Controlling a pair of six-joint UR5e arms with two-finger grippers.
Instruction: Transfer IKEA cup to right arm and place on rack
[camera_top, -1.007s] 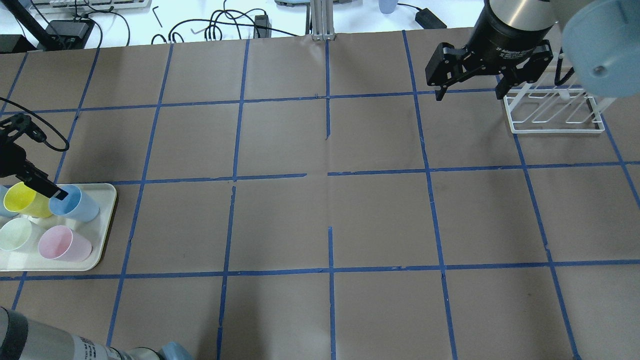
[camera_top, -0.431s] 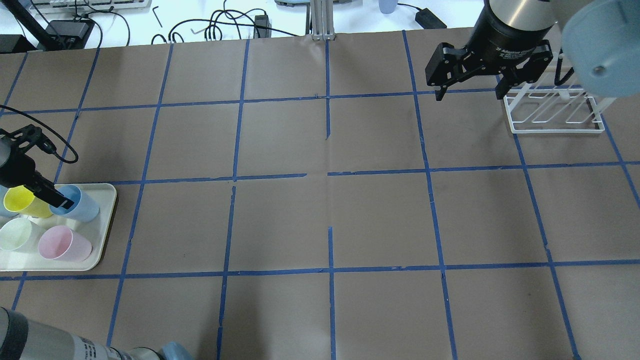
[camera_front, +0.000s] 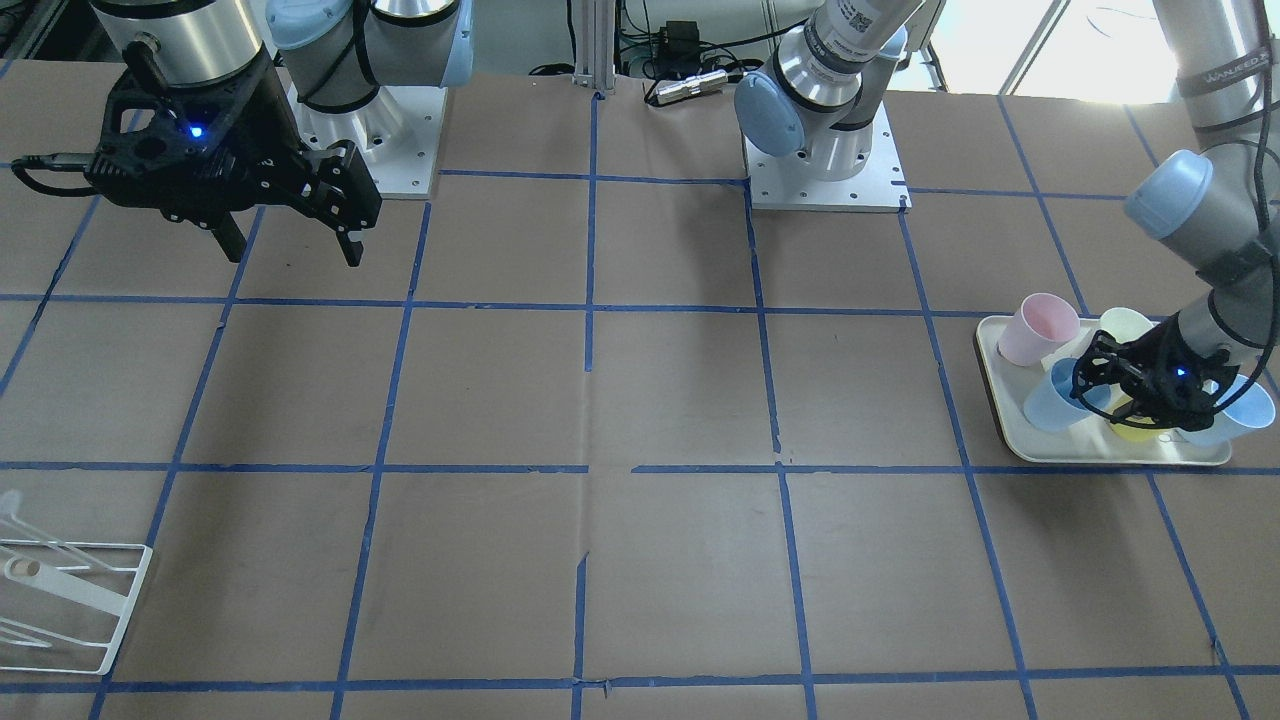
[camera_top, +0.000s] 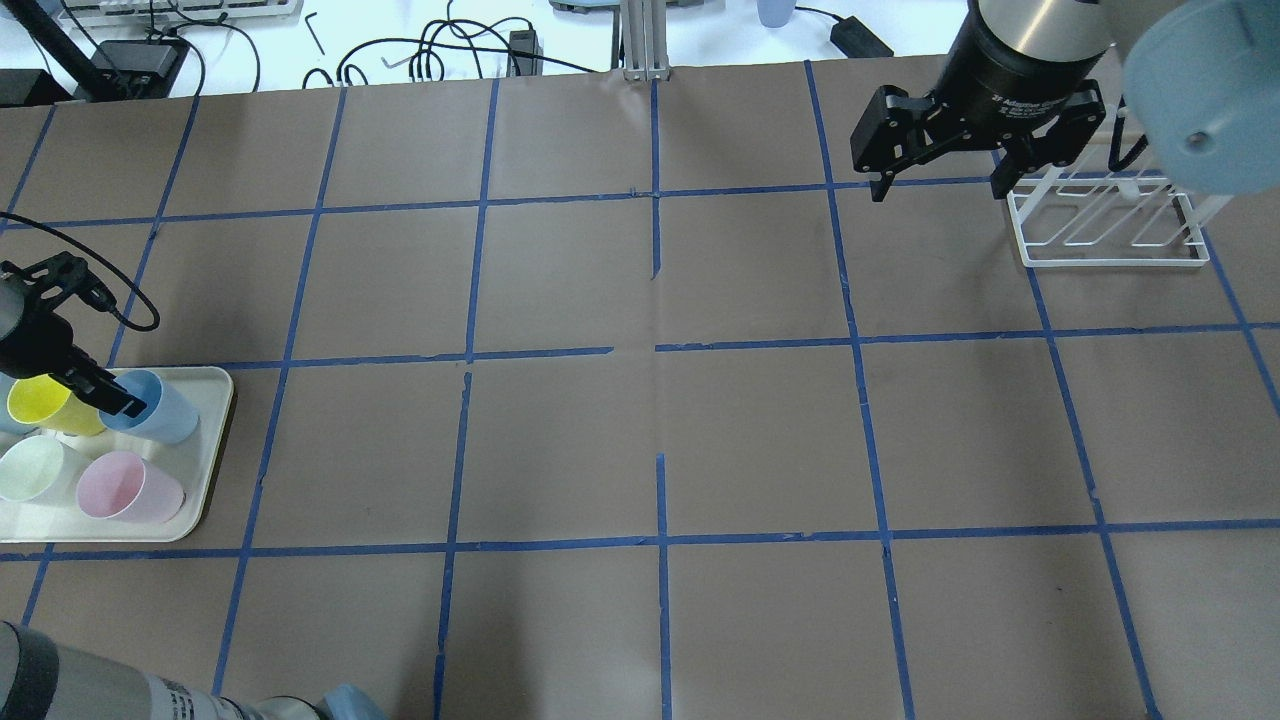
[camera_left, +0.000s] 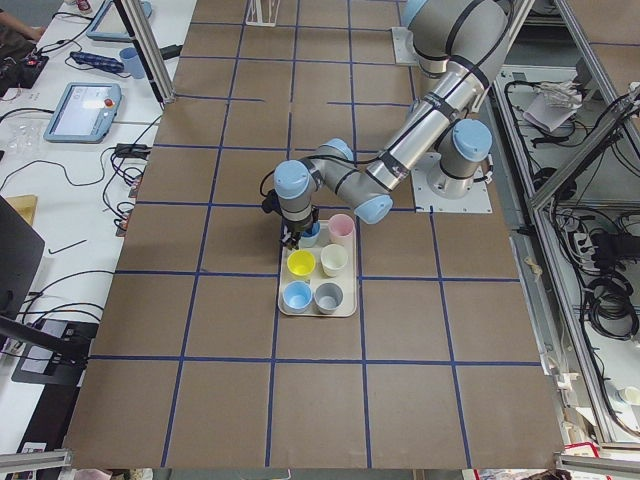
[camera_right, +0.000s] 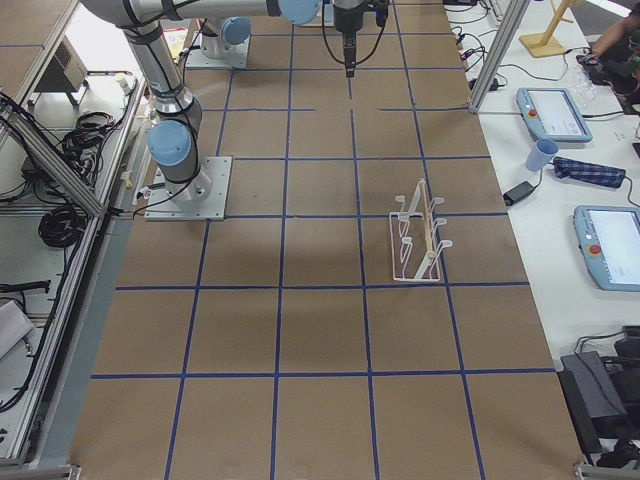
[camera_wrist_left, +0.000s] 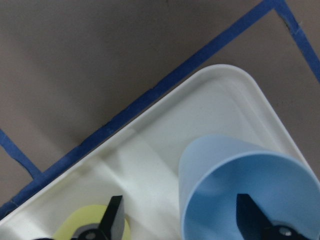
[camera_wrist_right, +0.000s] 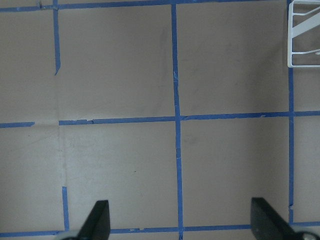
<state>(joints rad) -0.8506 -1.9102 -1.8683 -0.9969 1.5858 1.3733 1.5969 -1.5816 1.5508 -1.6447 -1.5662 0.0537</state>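
My left gripper next needs to take the pale blue IKEA cup (camera_wrist_left: 255, 192) by its rim (camera_wrist_left: 186, 202). Then it can pass the cup to my right arm.
The IKEA cup (camera_top: 155, 408) is pale blue and stands upright at the far right corner of the cream tray (camera_top: 205, 490). It also shows in the front view (camera_front: 1048, 405) and the left wrist view (camera_wrist_left: 235, 180). My left gripper (camera_top: 100, 392) is open and straddles its rim: one finger is inside the cup, the other over the yellow cup (camera_top: 38, 403). A second blue cup (camera_front: 1240, 405) stands at the tray's other end. My right gripper (camera_top: 935, 185) is open and empty, hovering just left of the white wire rack (camera_top: 1110, 228).
The tray also holds a pink cup (camera_top: 122, 487), a pale green cup (camera_top: 28, 470) and a grey cup (camera_left: 328, 296). The rack (camera_front: 60, 600) stands near the table's far edge. Cables and boxes lie beyond that edge.
My left gripper has sunk lower over the tray, its finger going deeper into the blue cup. The right arm has not moved.
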